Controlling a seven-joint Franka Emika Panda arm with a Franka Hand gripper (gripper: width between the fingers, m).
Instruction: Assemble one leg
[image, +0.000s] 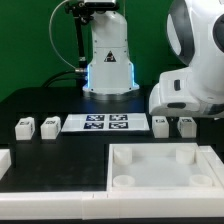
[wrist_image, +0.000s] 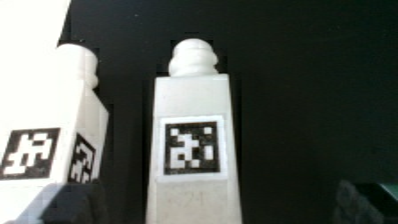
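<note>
Next, my gripper takes the centred leg by its marker-bearing square body (image: 187, 128) (wrist_image: 194, 160), so the leg's peg end stays free to enter a socket.
Four small white legs with square markers lie on the black table in the exterior view: two on its left (image: 24, 127) (image: 49, 124) and two on its right (image: 160, 124) (image: 186, 126). The white arm's hand (image: 182, 95) hangs just above the right pair, and its fingers are hidden there. In the wrist view one leg (wrist_image: 192, 130) lies centred, peg end away, with a second leg (wrist_image: 64, 120) beside it. My gripper (wrist_image: 199, 205) is open, and its dark fingers (wrist_image: 43, 205) stand either side of the centred leg without touching it.
The marker board (image: 97, 123) lies between the two pairs of legs. The large white tray-like part (image: 160, 150) with round sockets sits at the front. Another white piece (image: 4, 160) shows at the exterior view's left edge. The robot base (image: 108, 60) stands behind.
</note>
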